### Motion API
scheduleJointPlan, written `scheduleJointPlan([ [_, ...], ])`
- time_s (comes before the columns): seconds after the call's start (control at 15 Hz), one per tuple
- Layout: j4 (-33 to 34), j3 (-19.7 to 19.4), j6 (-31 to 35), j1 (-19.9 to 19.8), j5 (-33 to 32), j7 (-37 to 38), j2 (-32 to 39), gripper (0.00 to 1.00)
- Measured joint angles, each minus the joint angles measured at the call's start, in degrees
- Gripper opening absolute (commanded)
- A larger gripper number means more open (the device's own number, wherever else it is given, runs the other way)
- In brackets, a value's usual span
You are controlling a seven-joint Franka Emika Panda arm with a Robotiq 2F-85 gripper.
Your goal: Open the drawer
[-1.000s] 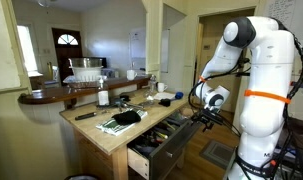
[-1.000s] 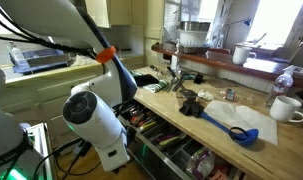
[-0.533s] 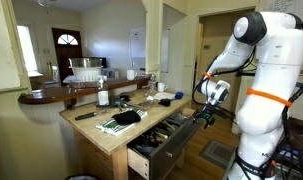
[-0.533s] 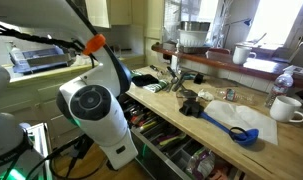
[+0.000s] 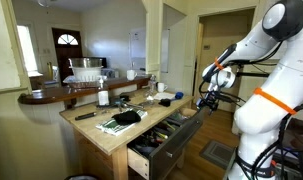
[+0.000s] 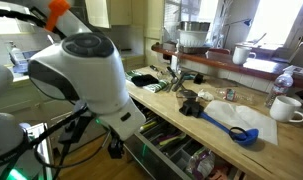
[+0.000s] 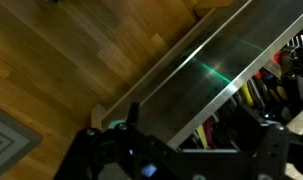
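Observation:
I need to open the drawer (image 5: 169, 143). My gripper will next close empty and then reach down by the inner side of its front, the side that faces the utensils.
The drawer (image 5: 169, 143) is pulled out under the wooden countertop, showing its dark grey front and pale box full of utensils. It also shows in an exterior view (image 6: 177, 147) and in the wrist view (image 7: 203, 82), where coloured utensils lie inside. My gripper (image 5: 208, 101) hangs in the air beside and above the drawer's front, apart from it. In the wrist view the gripper (image 7: 196, 150) looks down at the drawer front with its fingers spread and nothing between them. In an exterior view the arm's large white body (image 6: 86, 75) hides the gripper.
The countertop (image 5: 121, 133) carries a bottle (image 5: 101, 95), a mug (image 6: 285, 108), a blue ladle (image 6: 236, 127) and dark items. The tall dark front is the open drawer's own. Wooden floor (image 7: 81, 60) and a grey mat (image 5: 217, 152) lie beside the cabinet.
My arm has risen and swung back from the drawer front, so the gripper now sits higher. The drawer stays pulled out.

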Motion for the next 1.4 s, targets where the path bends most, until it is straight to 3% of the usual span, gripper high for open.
scheduleJointPlan([
  [0.2, 0.03, 2.60, -2.28, -1.14, -7.61, 2.41, -9.74, 0.42],
  [0.33, 0.07, 6.09, -3.82, -1.58, -9.18, 2.65, -16.36, 0.26],
  [0.6, -0.02, 10.69, -3.41, 2.76, -9.88, 3.98, -25.77, 0.00],
  [0.93, -0.89, 9.29, 4.99, 10.94, -9.23, 5.14, -23.38, 0.00],
  [1.4, -1.40, 1.60, 16.22, 20.15, -3.69, 1.75, -8.17, 0.00],
])
